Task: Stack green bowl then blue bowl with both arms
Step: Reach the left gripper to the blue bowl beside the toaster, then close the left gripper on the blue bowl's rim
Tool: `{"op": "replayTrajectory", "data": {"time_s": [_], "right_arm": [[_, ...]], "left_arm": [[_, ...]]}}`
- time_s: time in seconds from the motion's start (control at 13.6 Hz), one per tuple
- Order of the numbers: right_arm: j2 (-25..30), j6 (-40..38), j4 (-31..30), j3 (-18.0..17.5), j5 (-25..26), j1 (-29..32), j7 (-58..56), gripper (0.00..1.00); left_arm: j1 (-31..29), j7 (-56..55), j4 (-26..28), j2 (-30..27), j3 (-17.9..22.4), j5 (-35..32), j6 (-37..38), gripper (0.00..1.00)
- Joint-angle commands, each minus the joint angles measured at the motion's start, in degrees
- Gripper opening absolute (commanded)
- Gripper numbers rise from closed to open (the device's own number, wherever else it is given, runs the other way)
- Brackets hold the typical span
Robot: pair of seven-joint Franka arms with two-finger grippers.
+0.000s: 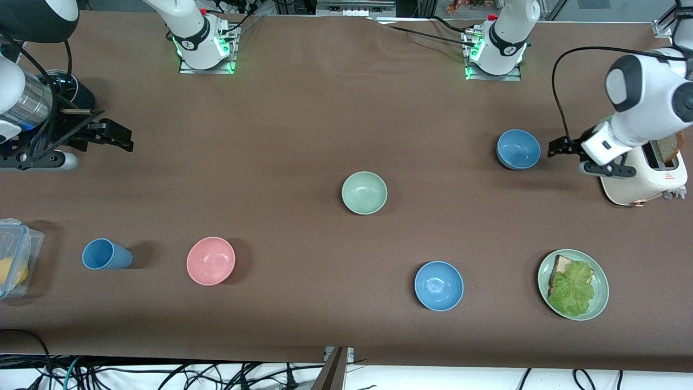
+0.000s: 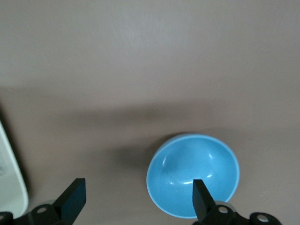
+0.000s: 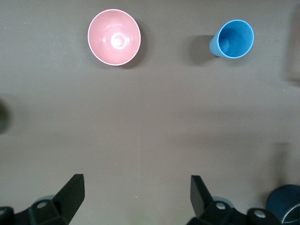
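Observation:
My left gripper should grab the blue bowl by its rim (image 1: 540,151) next. Then it can stack the blue bowl in the green bowl (image 1: 364,193).
The pale green bowl (image 1: 364,193) sits upright mid-table, with no gripper near it. The duller blue bowl (image 1: 518,149) stands toward the left arm's end of the table, farther from the front camera than the green bowl. My left gripper (image 1: 561,147) hangs open just beside the blue bowl, between it and the toaster. In the left wrist view this blue bowl (image 2: 193,176) lies by one finger of the open left gripper (image 2: 138,187), not between the fingers. My right gripper (image 1: 120,136) waits open and empty over bare table (image 3: 137,183) at the right arm's end.
A white toaster (image 1: 644,173) holding bread stands under the left arm. Nearer the front camera are a green plate (image 1: 600,281) with lettuce and bread, a brighter blue bowl (image 1: 439,285), a pink bowl (image 1: 210,260), a blue cup (image 1: 106,254) and a clear plastic box (image 1: 13,254).

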State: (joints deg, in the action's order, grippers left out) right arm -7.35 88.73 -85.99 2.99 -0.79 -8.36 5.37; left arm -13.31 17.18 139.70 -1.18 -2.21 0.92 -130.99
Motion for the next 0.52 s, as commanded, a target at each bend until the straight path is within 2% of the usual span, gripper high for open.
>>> {"op": "replayTrajectory", "data": {"time_s": [0.0,0.15,0.22,0.29,0.37,0.44], "right_arm": [[-0.1,-0.6,0.8,0.0,0.6,0.1,0.1,1.0],[-0.2,-0.6,0.9,-0.1,0.6,0.1,0.1,1.0],[-0.2,-0.7,0.9,-0.1,0.6,0.1,0.1,1.0],[-0.1,-0.6,0.9,-0.1,0.6,0.1,0.1,1.0],[-0.1,-0.7,0.8,-0.1,0.6,0.1,0.1,1.0],[-0.2,-0.7,0.8,-0.1,0.6,0.1,0.1,1.0]], "left_arm": [[-0.4,3.1,10.3,-1.0,-0.4,2.2,-13.2,1.0],[-0.5,3.7,11.1,3.7,-0.4,2.3,-16.8,0.99],[-0.6,4.5,11.1,5.7,-0.5,2.3,-18.0,0.92],[-0.7,5.1,11.1,7.1,-0.5,2.3,-19.2,0.82],[-0.6,5.2,11.1,7.6,-0.5,2.3,-19.6,0.55],[-0.6,5.7,11.0,7.4,-0.5,2.3,-19.5,0.22]]}}
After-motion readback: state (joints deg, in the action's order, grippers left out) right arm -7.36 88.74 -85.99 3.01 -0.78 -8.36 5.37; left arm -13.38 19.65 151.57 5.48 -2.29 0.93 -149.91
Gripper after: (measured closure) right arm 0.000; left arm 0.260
